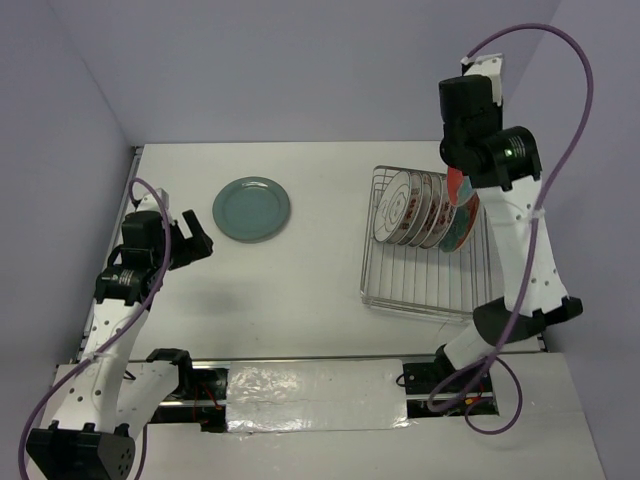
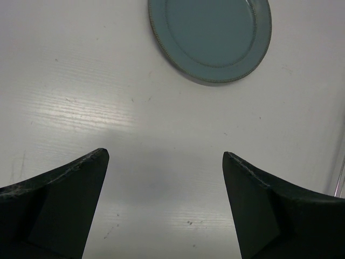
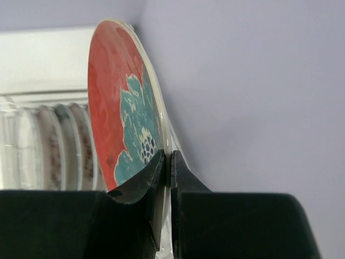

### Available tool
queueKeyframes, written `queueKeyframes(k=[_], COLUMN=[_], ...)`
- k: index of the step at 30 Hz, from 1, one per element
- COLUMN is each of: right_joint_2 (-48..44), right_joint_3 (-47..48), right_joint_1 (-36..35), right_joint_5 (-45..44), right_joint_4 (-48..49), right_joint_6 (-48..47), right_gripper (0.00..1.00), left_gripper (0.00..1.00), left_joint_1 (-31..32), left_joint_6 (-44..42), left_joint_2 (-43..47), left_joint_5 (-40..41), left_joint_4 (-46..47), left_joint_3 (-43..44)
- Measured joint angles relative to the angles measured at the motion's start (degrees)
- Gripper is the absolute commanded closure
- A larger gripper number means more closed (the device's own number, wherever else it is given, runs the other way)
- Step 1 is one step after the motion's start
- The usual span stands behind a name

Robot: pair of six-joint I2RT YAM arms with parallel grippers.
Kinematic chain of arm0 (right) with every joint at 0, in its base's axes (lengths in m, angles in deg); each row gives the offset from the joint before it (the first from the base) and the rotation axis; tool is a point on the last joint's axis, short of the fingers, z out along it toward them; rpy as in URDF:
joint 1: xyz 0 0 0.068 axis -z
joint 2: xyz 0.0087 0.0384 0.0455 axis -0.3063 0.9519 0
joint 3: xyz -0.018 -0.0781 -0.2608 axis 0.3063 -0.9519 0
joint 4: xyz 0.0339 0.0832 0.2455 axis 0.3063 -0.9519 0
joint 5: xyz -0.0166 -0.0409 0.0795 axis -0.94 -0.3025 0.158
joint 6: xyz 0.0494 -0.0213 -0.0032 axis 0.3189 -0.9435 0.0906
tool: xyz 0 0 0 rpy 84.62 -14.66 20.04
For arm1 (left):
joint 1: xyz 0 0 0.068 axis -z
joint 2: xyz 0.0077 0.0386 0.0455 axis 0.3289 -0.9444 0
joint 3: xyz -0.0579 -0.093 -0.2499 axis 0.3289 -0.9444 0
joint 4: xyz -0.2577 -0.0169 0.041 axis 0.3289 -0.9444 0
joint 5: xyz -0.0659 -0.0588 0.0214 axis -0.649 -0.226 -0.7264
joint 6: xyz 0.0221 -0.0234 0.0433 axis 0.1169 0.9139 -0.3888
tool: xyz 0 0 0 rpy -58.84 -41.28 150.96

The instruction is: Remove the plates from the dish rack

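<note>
The left gripper will grab the red plate by its near rim (image 1: pixel 458 243) next, so the plate's opposite rim stays free to settle onto the teal-green plate (image 1: pixel 251 209).
The silver wire dish rack (image 1: pixel 420 285) stands at the right of the table. Several white patterned plates (image 1: pixel 405 207) stand upright in it, also seen in the right wrist view (image 3: pixel 51 151). My right gripper (image 1: pixel 458 182) is shut on the rim of the red plate with teal flowers (image 3: pixel 121 116), which is held upright above the rack's right end (image 1: pixel 464 222). A plain teal-green plate (image 1: pixel 251 209) lies flat on the table to the left and shows in the left wrist view (image 2: pixel 213 38). My left gripper (image 1: pixel 197 236) is open and empty just left of it, over bare table (image 2: pixel 166 154).
The table's walls rise at the back and both sides. The right wall is close behind the red plate (image 3: pixel 242 97). The white table top (image 1: pixel 300 290) lies between the teal plate and the rack.
</note>
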Motion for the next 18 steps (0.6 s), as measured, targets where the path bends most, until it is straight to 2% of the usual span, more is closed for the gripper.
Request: queueKeyframes(k=[5,9,13,18], right_joint_2=[-7.0,-12.1,-20.2,-25.1], right_joint_3=[0.9,-0.2,-12.7,-30.3], right_joint_1=[-5.2,-6.0,-5.8,-6.2], right_joint_5=[1.2,8.2,24.2,51.8], right_joint_4=[2.2,2.6,8.0,18.1], right_joint_6=[-0.6,1.4,4.5,12.4], right_gripper=[1.00,1.00,1.00,1.00], left_gripper=[0.00,0.01,0.00,0.00], left_joint_1=[0.0,0.0,0.1,0.5], left_joint_6=[-1.2,-0.5,4.1,8.6], left_joint_2=[0.9,1.7,2.2,1.4], left_joint_5=[-5.6,-20.5,-36.8,-47.9], left_joint_4=[1.9,6.5,15.5,24.2], left_joint_3=[0.0,0.2,1.6,6.1])
